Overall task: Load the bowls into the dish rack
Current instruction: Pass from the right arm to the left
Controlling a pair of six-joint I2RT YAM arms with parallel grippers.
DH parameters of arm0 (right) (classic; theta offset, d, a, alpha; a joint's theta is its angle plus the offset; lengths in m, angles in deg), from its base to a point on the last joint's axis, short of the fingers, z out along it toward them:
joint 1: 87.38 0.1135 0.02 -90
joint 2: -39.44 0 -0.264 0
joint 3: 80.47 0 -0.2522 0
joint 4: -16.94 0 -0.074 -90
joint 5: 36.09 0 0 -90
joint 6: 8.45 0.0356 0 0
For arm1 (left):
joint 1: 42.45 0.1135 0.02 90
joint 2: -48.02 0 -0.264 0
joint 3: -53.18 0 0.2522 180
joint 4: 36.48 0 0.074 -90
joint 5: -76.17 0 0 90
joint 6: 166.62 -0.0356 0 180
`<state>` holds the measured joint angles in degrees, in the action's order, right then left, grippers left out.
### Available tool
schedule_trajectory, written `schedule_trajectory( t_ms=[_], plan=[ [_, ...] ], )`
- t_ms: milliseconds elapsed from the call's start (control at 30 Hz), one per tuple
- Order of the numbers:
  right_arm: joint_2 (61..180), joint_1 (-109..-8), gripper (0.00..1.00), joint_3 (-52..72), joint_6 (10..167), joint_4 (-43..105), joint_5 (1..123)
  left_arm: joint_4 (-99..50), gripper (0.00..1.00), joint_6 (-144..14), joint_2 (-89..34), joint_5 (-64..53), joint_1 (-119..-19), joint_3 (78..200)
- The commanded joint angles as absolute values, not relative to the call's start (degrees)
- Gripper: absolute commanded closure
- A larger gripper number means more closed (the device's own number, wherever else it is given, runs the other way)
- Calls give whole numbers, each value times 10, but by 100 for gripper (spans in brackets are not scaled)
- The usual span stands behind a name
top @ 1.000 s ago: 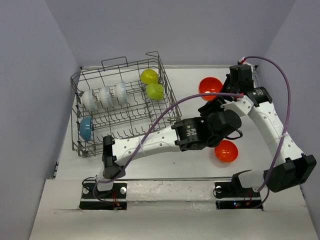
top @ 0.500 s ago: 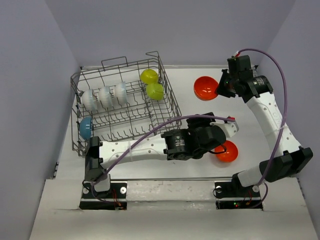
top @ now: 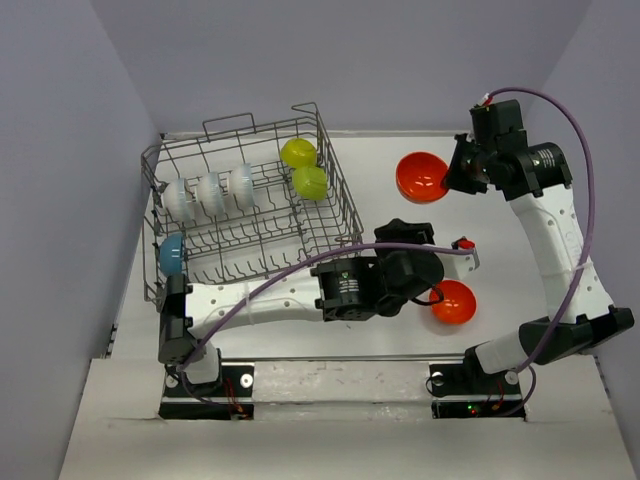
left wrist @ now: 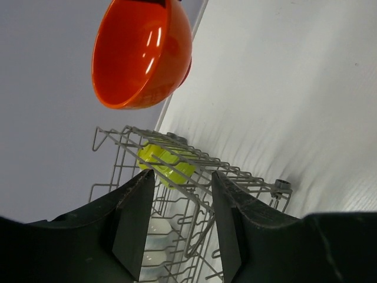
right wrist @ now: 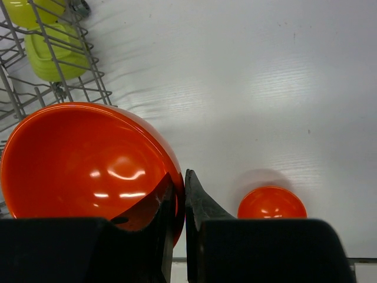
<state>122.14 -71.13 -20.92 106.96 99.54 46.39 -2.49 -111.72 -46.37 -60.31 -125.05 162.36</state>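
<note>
I will next grab the held orange-red bowl by the part of its rim nearest to me with my left gripper. The bowl's base is then free to rest in the dish rack.
My right gripper is shut on the rim of an orange-red bowl and holds it above the table, right of the dish rack. In the right wrist view the fingers pinch that bowl's wall. A second orange-red bowl lies on the table near the front, also in the right wrist view. The rack holds three white bowls, a blue bowl and two yellow-green bowls. My left gripper is open and empty, its jaws facing the rack and the held bowl.
The left arm stretches across the table's front, from its base to just left of the loose orange-red bowl. Purple cables loop over both arms. Grey walls close in the table at the left, back and right. White tabletop lies between rack and right arm.
The left arm has drawn back to the left and toward the front, away from the right gripper. The right arm has swung its wrist a little right, still holding the orange-red bowl.
</note>
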Motion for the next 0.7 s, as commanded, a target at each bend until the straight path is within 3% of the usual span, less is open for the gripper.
schedule_trajectory(
  t_ms=[0,667],
  plan=[
    [1222,-707,99,-245,1056,1014,493,-27,44,-1171,-497,-597,-1259,1682],
    [1234,-696,99,-210,1027,984,534,47,44,-1217,-624,-595,-1223,1844]
  ],
)
